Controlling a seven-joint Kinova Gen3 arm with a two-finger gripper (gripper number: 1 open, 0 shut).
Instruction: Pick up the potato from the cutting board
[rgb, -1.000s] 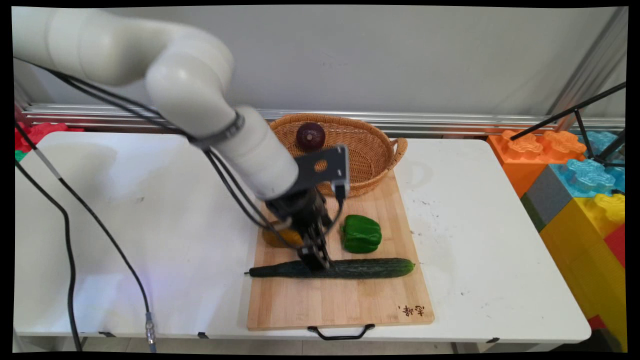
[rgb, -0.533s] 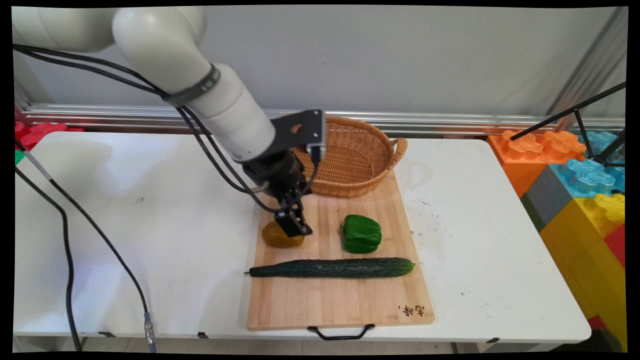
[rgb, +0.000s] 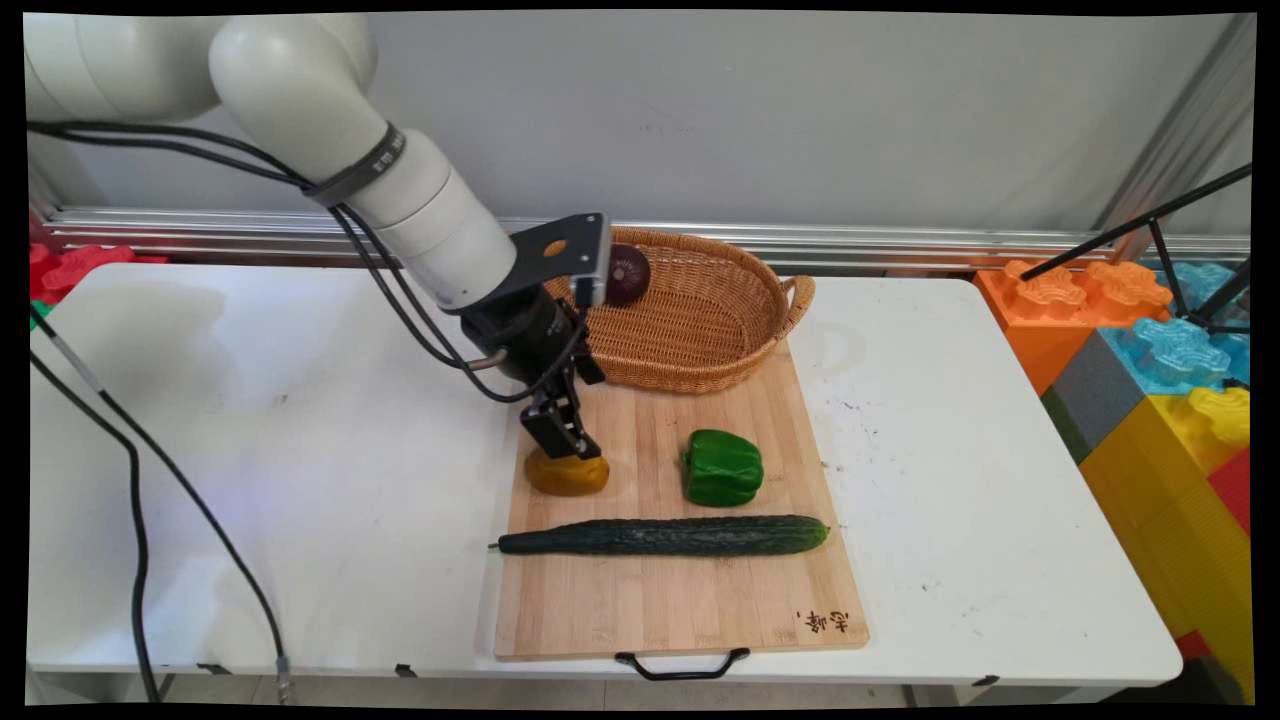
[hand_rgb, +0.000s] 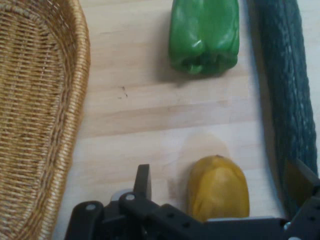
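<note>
The yellow-orange vegetable has plump sides. My gripper will grab it by them next, to add it to the wicker basket (rgb: 696, 314).
My black gripper (rgb: 568, 445) hangs open just over a yellow-orange vegetable (rgb: 567, 474) at the left side of the wooden cutting board (rgb: 700, 610). In the hand view the yellow vegetable (hand_rgb: 218, 189) lies between the two fingers (hand_rgb: 143, 179) of the gripper (hand_rgb: 220, 172), and neither one touches it. A green bell pepper (rgb: 722, 467) sits to its right on the board. A long dark cucumber (rgb: 665, 536) lies across the board nearer the front. In the hand view the pepper (hand_rgb: 204, 35) is at the top and the cucumber (hand_rgb: 290, 90) runs down the right side.
A wicker basket (rgb: 730, 330) stands at the board's far end, with a dark red onion (rgb: 628, 273) inside; its rim (hand_rgb: 82, 75) fills the left of the hand view. Large coloured blocks (rgb: 1150, 380) stand right of the table. Black cables (rgb: 140, 480) hang at left.
The gripper has lifted away from the cucumber and moved back and left, ending above the yellow vegetable. The cucumber stays on the board where it was.
</note>
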